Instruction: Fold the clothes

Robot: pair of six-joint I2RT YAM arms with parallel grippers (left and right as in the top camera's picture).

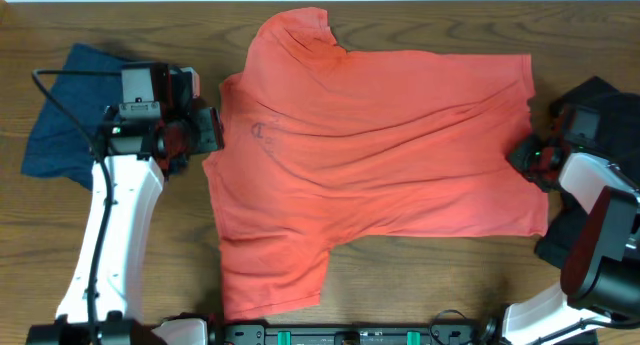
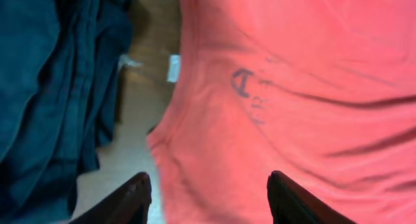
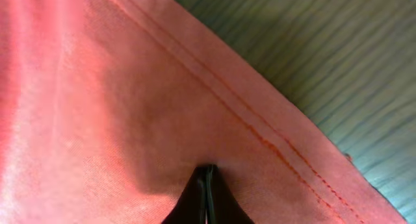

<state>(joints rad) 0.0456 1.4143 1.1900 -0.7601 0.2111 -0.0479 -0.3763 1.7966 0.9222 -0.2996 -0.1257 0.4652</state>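
My left gripper grabs the T-shirt's front sleeve near the sleeve's open end next, opposite the hem that my right gripper still needs to grab, to fold that side of the T-shirt over.
The coral-red T-shirt (image 1: 380, 145) lies spread flat on the wooden table, collar to the left and hem to the right, one sleeve toward the front. Faint navy lettering (image 2: 244, 84) shows near the collar. My left gripper (image 1: 210, 130) is open over the collar edge, its fingers (image 2: 208, 178) high above the shirt. My right gripper (image 1: 522, 155) is at the hem on the right, and its fingers (image 3: 207, 169) are shut together with the red cloth lying flat under their tips. The navy-blue garment (image 1: 60, 125) lies crumpled at the far left. The black garment (image 1: 600, 95) lies under my right arm.
A white tag (image 2: 173, 67) shows by the collar, between the shirt and the navy garment (image 2: 45, 87). Bare wood (image 1: 430, 275) runs along the front edge right of the sleeve. A stitched hem line (image 3: 273, 146) runs beside my right fingers.
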